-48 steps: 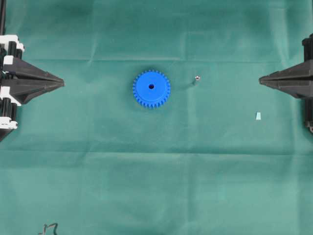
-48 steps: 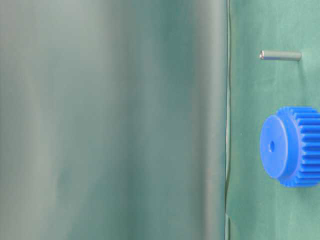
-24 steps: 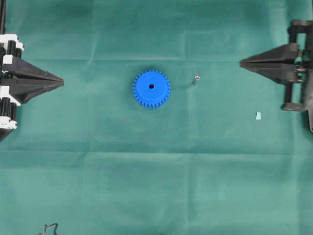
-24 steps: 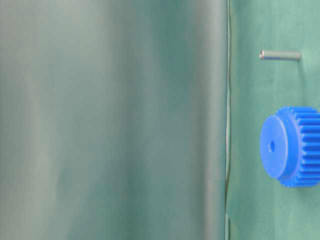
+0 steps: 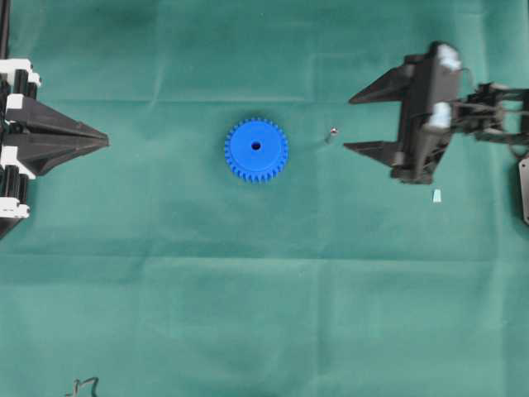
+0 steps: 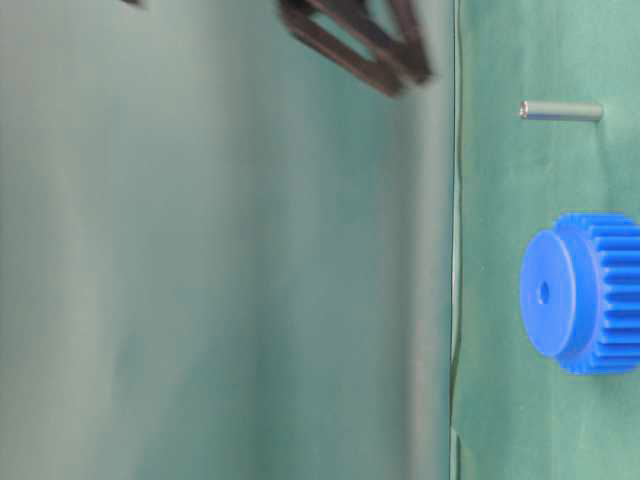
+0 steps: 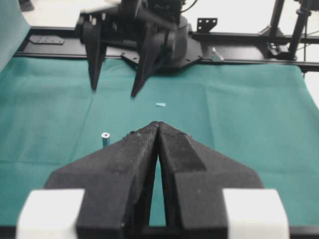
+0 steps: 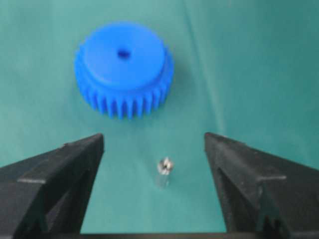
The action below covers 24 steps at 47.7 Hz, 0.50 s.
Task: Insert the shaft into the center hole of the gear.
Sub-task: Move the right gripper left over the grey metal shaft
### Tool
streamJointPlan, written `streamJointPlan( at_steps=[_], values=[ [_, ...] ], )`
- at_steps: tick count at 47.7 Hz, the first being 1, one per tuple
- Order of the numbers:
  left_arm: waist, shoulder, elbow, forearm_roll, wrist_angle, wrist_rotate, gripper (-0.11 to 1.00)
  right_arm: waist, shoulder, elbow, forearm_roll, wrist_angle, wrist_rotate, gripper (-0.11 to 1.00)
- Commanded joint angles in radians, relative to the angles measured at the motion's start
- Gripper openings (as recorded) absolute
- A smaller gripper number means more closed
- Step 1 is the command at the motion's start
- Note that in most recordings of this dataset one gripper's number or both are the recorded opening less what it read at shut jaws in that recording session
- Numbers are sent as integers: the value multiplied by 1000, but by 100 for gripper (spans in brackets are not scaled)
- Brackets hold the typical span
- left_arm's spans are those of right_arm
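My right gripper will grab the upright shaft by its upper end (image 5: 334,131) next, so that the shaft can go into the gear's center hole (image 5: 255,145).
The blue gear (image 5: 256,150) lies flat on the green cloth, center hole (image 5: 255,146) facing up; it also shows in the right wrist view (image 8: 124,67) and the table-level view (image 6: 585,293). The shaft (image 5: 332,132) stands upright on the cloth to the gear's right, also in the table-level view (image 6: 560,111), the left wrist view (image 7: 105,138) and the right wrist view (image 8: 164,169). My right gripper (image 5: 349,124) is open and empty, just right of the shaft, which sits between its jaws in the right wrist view (image 8: 153,139). My left gripper (image 5: 106,141) is shut and empty at the far left, its tips closed in the left wrist view (image 7: 158,123).
A small pale blue wedge (image 5: 436,196) lies on the cloth below the right gripper and shows in the left wrist view (image 7: 160,104). A black cable end (image 5: 83,385) sits at the bottom left. A black frame (image 7: 239,42) borders the cloth behind the right arm.
My right gripper has moved left toward the shaft, turned, and opened its jaws. It now enters the table-level view at the top. The left gripper, gear and shaft have not moved.
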Motion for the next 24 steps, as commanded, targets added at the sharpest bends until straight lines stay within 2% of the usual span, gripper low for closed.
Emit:
streamJointPlan(
  at_steps=[1,13,24],
  values=[
    [-2,5,-28,2,-2,0,0,-3,60,-32,11,-28,2,83],
    [-2,5,-26,2,5,2,0,-5,183,-52,21,-80,2,83],
    [-2,5,-26,3,17,0,0,-6,215,-54,32,-98,2,83]
  ],
)
